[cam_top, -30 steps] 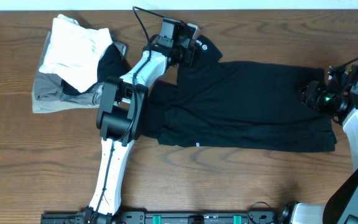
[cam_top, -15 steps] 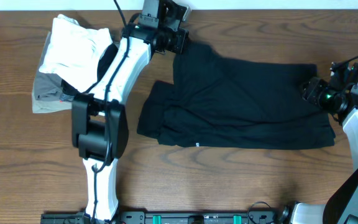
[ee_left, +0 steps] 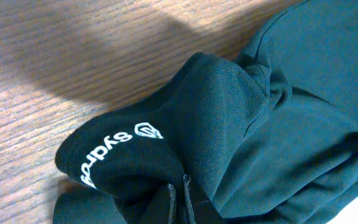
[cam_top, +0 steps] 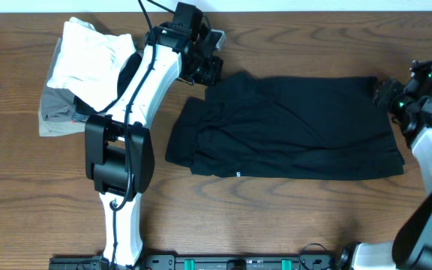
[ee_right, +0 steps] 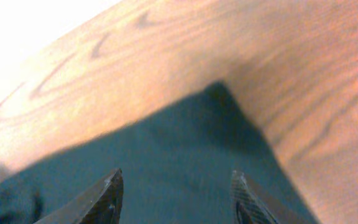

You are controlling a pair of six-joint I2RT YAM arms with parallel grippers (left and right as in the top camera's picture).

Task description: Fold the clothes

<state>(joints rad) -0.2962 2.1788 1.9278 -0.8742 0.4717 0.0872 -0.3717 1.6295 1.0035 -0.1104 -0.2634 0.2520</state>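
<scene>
My right gripper grabs the dark teal short-sleeved shirt by its far corner (cam_top: 371,82) next, opposite my left gripper's corner, to fold the shirt's far edge over.
The clothes, one dark teal short-sleeved shirt (cam_top: 298,127), lie spread across the middle of the wooden table, with a tiny white hem mark (cam_top: 238,174) on the near edge. My left gripper (cam_top: 206,73) is at the shirt's far left corner, shut on a bunched fold of the fabric. In the left wrist view the jaws (ee_left: 179,186) pinch dark teal cloth just below white logo lettering (ee_left: 120,142). My right gripper (cam_top: 382,91) hovers over the far right corner of the shirt (ee_right: 185,143). Its fingers (ee_right: 107,190) stand apart with nothing between them.
A white folded garment (cam_top: 92,58) lies on a grey folded garment (cam_top: 62,116) at the far left. The table's far edge (cam_top: 313,10) runs close behind both grippers. Bare wood (cam_top: 291,217) lies in front of the shirt.
The left arm straightened, lifted the logo flap towards the far edge, then brought it back to the shirt's top left corner. The right gripper moved back and right to the far corner.
</scene>
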